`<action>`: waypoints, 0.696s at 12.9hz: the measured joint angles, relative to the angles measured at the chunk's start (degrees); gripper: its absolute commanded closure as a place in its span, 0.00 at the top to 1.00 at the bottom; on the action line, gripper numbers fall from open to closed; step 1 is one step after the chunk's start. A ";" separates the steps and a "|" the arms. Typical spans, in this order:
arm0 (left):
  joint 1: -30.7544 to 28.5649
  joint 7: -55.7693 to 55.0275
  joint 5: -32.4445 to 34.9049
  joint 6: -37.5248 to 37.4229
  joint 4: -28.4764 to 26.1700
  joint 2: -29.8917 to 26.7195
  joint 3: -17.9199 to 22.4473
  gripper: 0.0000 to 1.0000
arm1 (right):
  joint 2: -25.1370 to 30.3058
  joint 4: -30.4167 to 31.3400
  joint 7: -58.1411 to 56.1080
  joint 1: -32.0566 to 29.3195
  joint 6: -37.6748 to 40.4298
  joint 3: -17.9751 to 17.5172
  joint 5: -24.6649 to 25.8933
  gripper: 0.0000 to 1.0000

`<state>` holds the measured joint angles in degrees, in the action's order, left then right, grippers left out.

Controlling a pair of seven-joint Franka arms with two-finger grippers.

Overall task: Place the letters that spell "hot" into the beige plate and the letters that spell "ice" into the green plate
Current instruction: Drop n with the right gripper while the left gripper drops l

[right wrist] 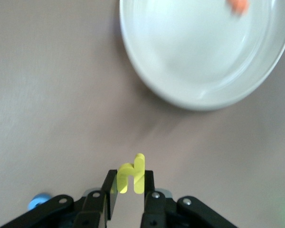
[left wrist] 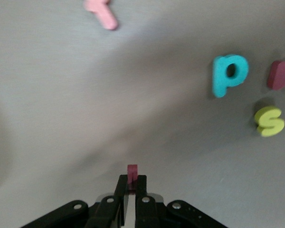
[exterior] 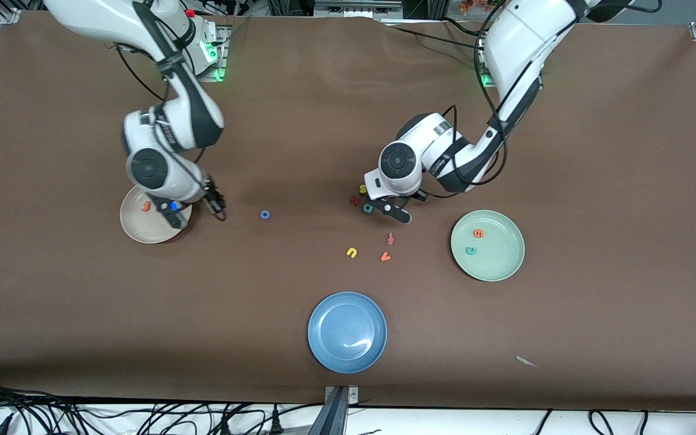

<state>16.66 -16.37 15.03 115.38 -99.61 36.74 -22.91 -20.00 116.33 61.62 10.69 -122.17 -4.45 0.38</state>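
Observation:
The yellow "h" is still short of the beige plate's rim [right wrist: 199, 105]. My right gripper needs to move it toward the plate before it lets go.
My right gripper [exterior: 217, 205] is shut on the yellow "h" [right wrist: 132, 175], low over the table between the beige plate [exterior: 136, 229] and the blue "o" [exterior: 265, 214]. The beige plate [right wrist: 199, 47] holds an orange "t" [exterior: 146, 207]. My left gripper [exterior: 404, 216] is shut on the maroon "i" [left wrist: 132, 170], low beside a teal "p" [exterior: 368, 208]. The green plate [exterior: 499, 266], toward the left arm's end, holds the orange "e" [exterior: 478, 233] and the teal "c" [exterior: 472, 250].
A maroon letter [exterior: 354, 199] and a yellow "s" [exterior: 362, 189] lie by the teal "p". Nearer the front camera lie a pink letter [exterior: 391, 238], a yellow "u" [exterior: 352, 252] and an orange "v" [exterior: 385, 257]. A blue plate [exterior: 324, 338] sits near the front edge.

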 measured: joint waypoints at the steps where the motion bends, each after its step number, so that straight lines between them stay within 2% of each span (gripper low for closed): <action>1: -1.32 2.14 0.00 -1.83 0.23 -1.41 0.12 0.00 | 0.13 0.01 -6.09 -0.05 0.63 2.34 0.00 0.14; 6: -13.56 18.51 0.06 -2.96 1.79 -3.73 0.88 0.00 | -1.95 0.34 -35.70 -0.50 1.14 11.71 0.00 0.14; 9: -16.71 22.25 3.33 -2.72 4.61 -1.50 2.31 0.00 | -5.04 0.45 -45.27 -0.96 -1.00 14.21 0.00 0.20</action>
<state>-0.05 5.87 18.35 112.66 -95.00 35.24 -20.60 -25.04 116.78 16.35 9.73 -123.17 9.76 0.37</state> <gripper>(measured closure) 0.899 0.731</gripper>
